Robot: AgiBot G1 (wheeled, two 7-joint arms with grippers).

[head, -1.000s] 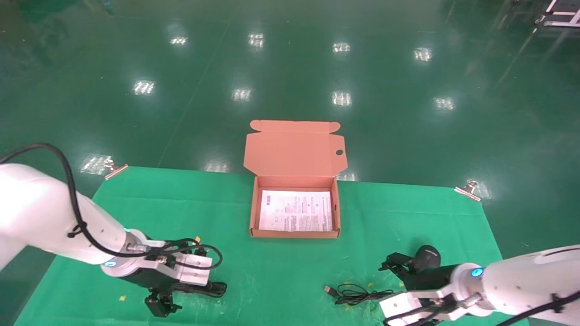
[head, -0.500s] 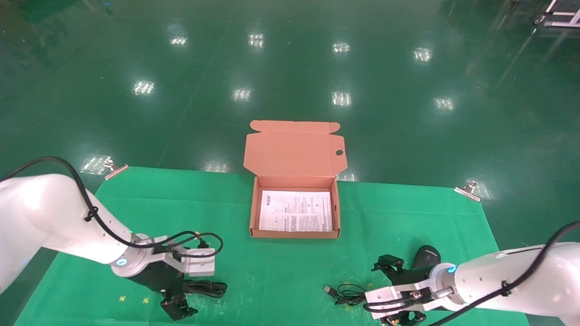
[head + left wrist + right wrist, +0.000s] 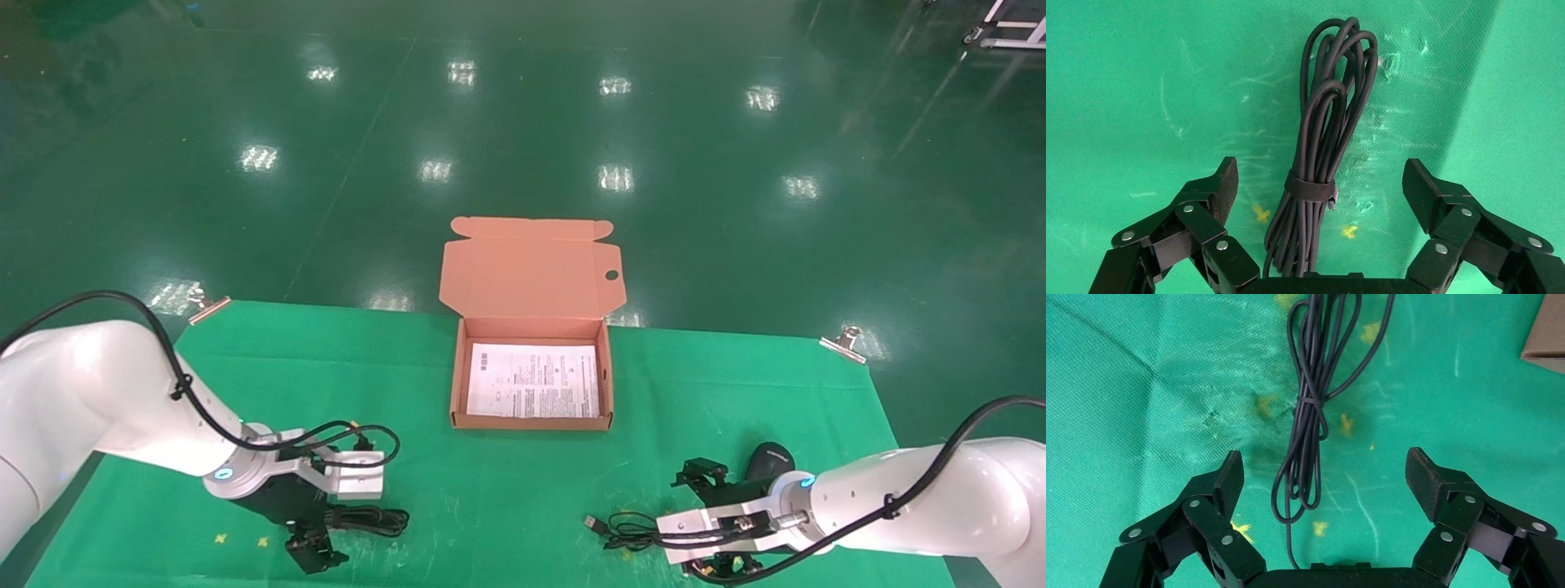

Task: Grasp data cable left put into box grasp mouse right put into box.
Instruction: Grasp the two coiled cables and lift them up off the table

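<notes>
My left gripper should next grab the data cable by the strapped section (image 3: 1310,185), where its loops gather tightly, because its slack loops spread out beyond its strap.
The data cable (image 3: 372,519) lies on the green mat at the front left, a narrow black bundle held by a strap (image 3: 1309,189). My left gripper (image 3: 327,532) is open and low over it, with the bundle between its jaws (image 3: 1321,184), apart from both fingers. The black mouse (image 3: 773,461) sits at the front right, its thin cord (image 3: 633,531) and USB plug (image 3: 594,523) to its left. My right gripper (image 3: 706,523) is open over the cord's loops (image 3: 1309,416), beside the mouse. The orange-brown box (image 3: 531,421) stands open mid-table.
The box lid (image 3: 531,269) is folded back behind the box, and a white printed sheet (image 3: 535,390) lies inside. A box corner (image 3: 1549,331) shows in the right wrist view. Metal clips (image 3: 208,307) (image 3: 842,343) hold the mat's far corners. Green floor lies beyond.
My left gripper has shifted right, closer over the data cable. My right arm has swung left, bringing its gripper over the mouse cord. Cable, mouse and box have not moved.
</notes>
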